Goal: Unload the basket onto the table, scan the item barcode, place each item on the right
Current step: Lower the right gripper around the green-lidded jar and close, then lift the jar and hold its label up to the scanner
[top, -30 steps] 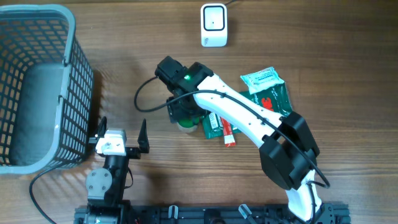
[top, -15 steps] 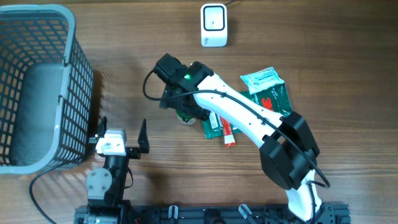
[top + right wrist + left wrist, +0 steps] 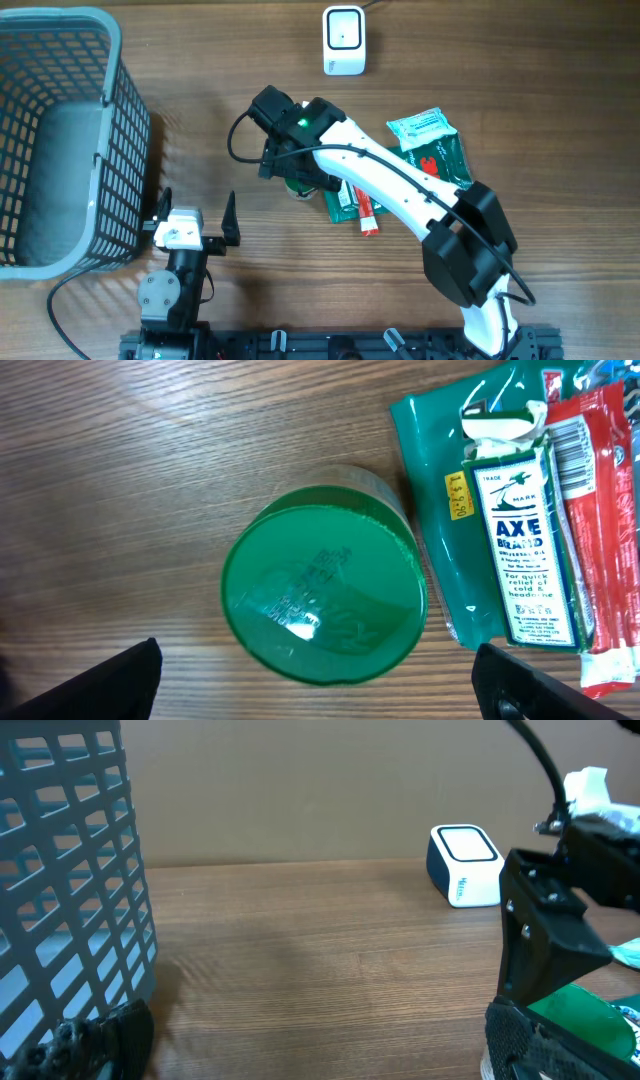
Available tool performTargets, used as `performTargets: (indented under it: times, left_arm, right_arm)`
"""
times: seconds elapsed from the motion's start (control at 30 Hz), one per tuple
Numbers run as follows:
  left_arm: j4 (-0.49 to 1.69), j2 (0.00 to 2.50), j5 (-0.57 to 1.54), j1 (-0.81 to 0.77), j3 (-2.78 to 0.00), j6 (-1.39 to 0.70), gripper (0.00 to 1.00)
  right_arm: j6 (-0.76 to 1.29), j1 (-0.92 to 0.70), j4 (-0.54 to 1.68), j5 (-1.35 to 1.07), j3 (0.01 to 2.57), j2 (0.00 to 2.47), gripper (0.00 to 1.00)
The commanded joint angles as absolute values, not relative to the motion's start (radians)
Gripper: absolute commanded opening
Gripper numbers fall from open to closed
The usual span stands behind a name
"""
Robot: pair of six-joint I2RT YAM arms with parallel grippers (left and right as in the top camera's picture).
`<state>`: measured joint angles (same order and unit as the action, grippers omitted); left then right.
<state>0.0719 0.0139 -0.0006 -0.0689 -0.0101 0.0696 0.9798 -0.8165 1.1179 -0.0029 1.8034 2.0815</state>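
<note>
The robot's right gripper should grab the round jar from above across opposite sides of its green-lid end (image 3: 299, 187) (image 3: 324, 596), which leaves the jar's body to scan.
A round jar with a green lid (image 3: 322, 598) stands upright on the wooden table, directly under my right gripper (image 3: 320, 685). That gripper is open, its two black fingertips (image 3: 110, 682) wide apart on either side of the lid and touching nothing. From overhead the right gripper (image 3: 290, 165) covers most of the jar (image 3: 298, 192). No barcode shows on the lid. The white scanner (image 3: 343, 40) sits at the far edge of the table. My left gripper (image 3: 197, 215) rests open and empty near the front left.
Right of the jar lie a green pouch (image 3: 440, 510), a white and green Axe Brand box (image 3: 520, 550) and a red packet (image 3: 600, 530). Further right lies a pale packet (image 3: 422, 127). A grey plastic basket (image 3: 60, 130) stands at the left.
My right gripper's jaws have opened wider, and the wrist has shifted slightly away from the front edge. The jar stays on the table. The left arm has not moved.
</note>
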Motion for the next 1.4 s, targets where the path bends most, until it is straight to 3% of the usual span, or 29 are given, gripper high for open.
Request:
performTargets:
  times: [0.0,0.23,0.53,0.67,1.13,1.37]
  left_arm:
    - [0.075,0.005,0.015,-0.065,-0.006,0.064,1.00]
    - [0.075,0.005,0.015,-0.065,-0.006,0.064,1.00]
    - [0.075,0.005,0.015,-0.065,-0.006,0.064,1.00]
    - [0.075,0.005,0.015,-0.065,-0.006,0.064,1.00]
    - [0.075,0.005,0.015,-0.065,-0.006,0.064,1.00]
    - [0.075,0.005,0.015,-0.065,-0.006,0.064,1.00]
  right_arm:
    - [0.942,-0.810,1.130,0.008,1.827,2.043,0.99]
    - [0.939,-0.810,1.139,0.049,1.827,2.038,1.00]
    - [0.676,-0.807,1.139,0.045,1.825,1.984,1.00]
    - [0.691,-0.807,1.128,0.017,1.824,2.009,1.00]
    - [1.215,-0.779,1.089,-0.075,1.824,2.164,1.00]
    - [1.373,-0.775,1.062,-0.151,1.824,2.246,0.99]
